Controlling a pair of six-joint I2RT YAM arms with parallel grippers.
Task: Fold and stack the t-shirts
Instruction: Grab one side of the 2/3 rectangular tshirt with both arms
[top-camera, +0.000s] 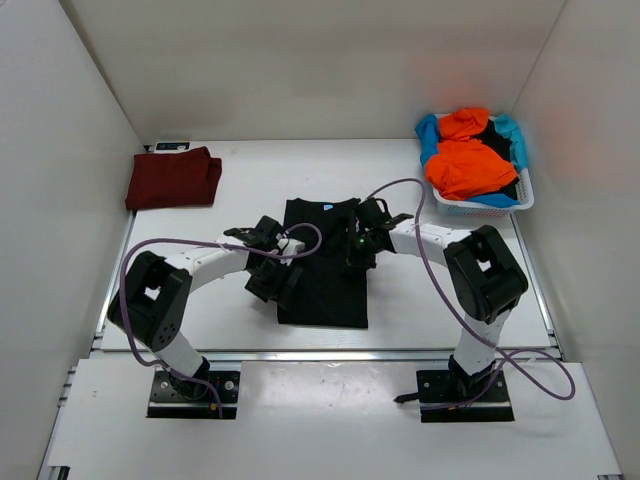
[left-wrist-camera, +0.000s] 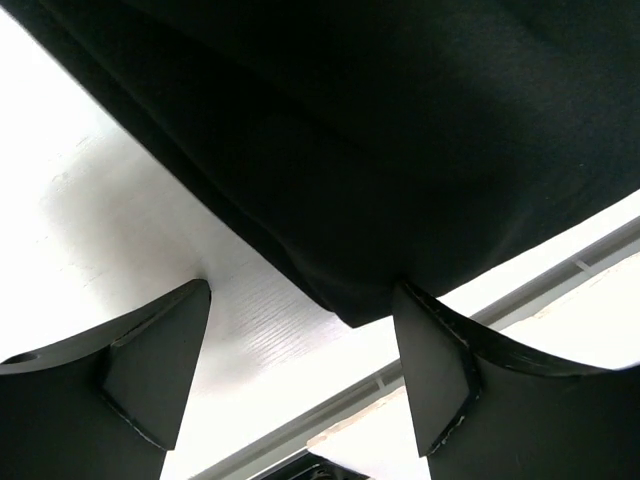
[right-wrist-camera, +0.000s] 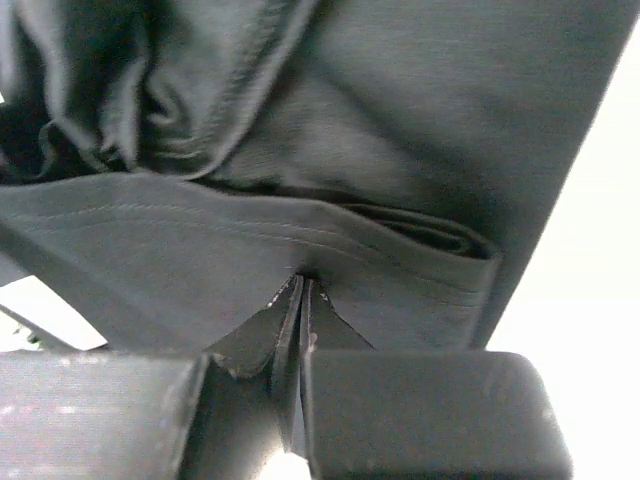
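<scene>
I need to fold the t-shirt, so my left gripper will grab the black t-shirt's near corner (top-camera: 281, 321) (left-wrist-camera: 351, 310) and leave the t-shirt's other near corner to my right gripper.
A black t-shirt (top-camera: 322, 270) lies on the middle of the table, folded into a long strip. My left gripper (top-camera: 276, 284) is open at the strip's left edge. In the left wrist view (left-wrist-camera: 300, 350) the shirt's edge (left-wrist-camera: 380, 180) hangs between the spread fingers and touches the right fingertip (left-wrist-camera: 425, 340). My right gripper (top-camera: 360, 250) is shut on a hem of the black t-shirt (right-wrist-camera: 250, 250) at its right side; the jaws (right-wrist-camera: 303, 285) are pressed together into the cloth. A folded dark red t-shirt (top-camera: 172, 177) lies at the back left.
A white lattice basket (top-camera: 480, 207) at the back right holds bright orange (top-camera: 468, 165), light blue (top-camera: 428, 135) and black shirts. White walls enclose the table on three sides. A metal rail runs along the table's near edge (top-camera: 330, 355).
</scene>
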